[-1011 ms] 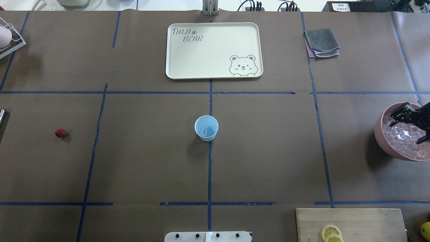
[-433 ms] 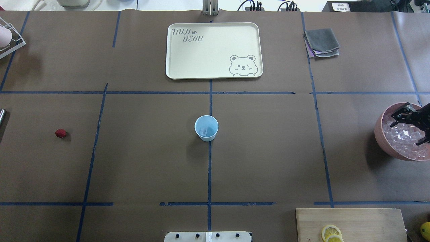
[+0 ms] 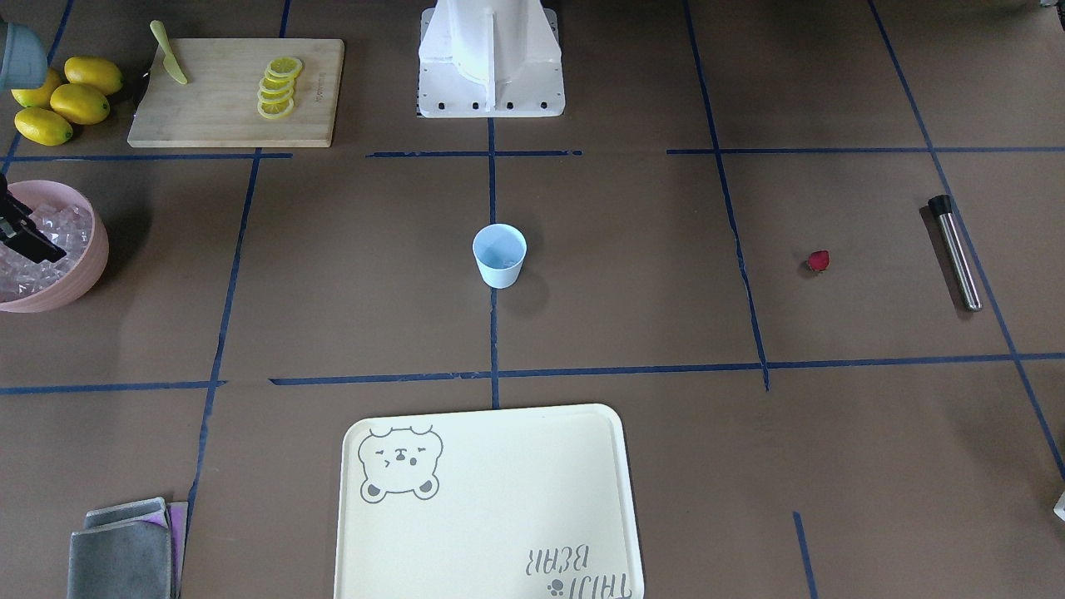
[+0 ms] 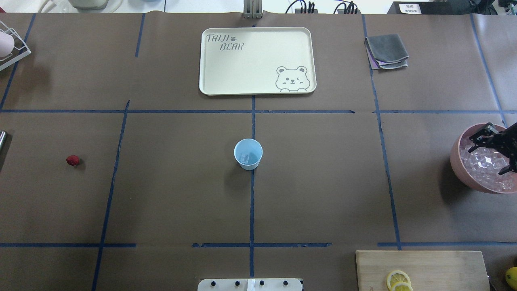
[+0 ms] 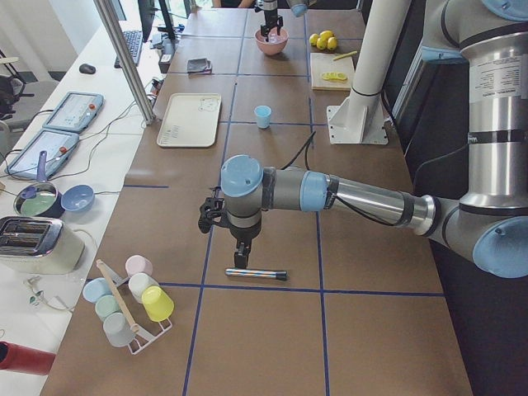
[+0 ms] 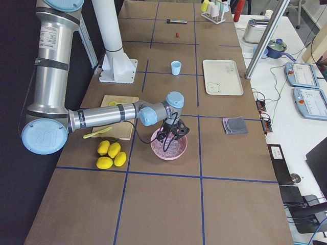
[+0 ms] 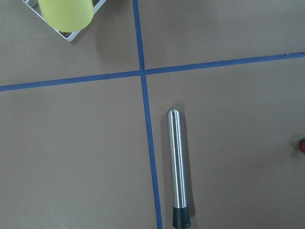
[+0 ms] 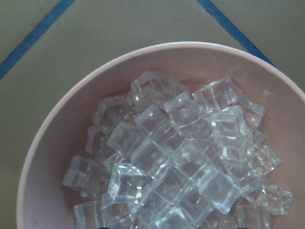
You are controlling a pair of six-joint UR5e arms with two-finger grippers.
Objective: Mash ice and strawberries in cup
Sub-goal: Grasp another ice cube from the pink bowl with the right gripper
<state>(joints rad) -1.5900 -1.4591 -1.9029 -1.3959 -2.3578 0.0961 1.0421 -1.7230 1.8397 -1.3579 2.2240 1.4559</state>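
The robot's right gripper needs to grab a clear ice cube's sides in the pink bowl next, so that it can fill the cup (image 3: 498,254).
The pale-blue cup (image 4: 248,154) stands at the table's middle with one ice cube (image 4: 244,158) in it; it also shows in the front view (image 3: 500,255). Several more ice cubes (image 8: 181,162) fill the pink bowl (image 4: 458,161) at the right edge. My right gripper (image 4: 493,154) hangs open over that ice, holding nothing. The strawberry (image 4: 73,160) lies alone at the left. My left gripper (image 5: 219,216) hovers above a steel muddler (image 7: 178,164) near the berry (image 7: 301,144); I cannot tell whether it is open or shut.
A cream bear tray (image 4: 257,60) lies beyond the cup. A folded grey cloth (image 4: 386,51) lies at the back right. A cutting board (image 3: 235,91) with lemon slices and whole lemons (image 3: 62,101) sits by the bowl. A cup rack (image 5: 128,301) stands at the left end.
My right gripper has stayed in place over the ice bowl and stays open. The cup, the strawberry and the rest have not moved.
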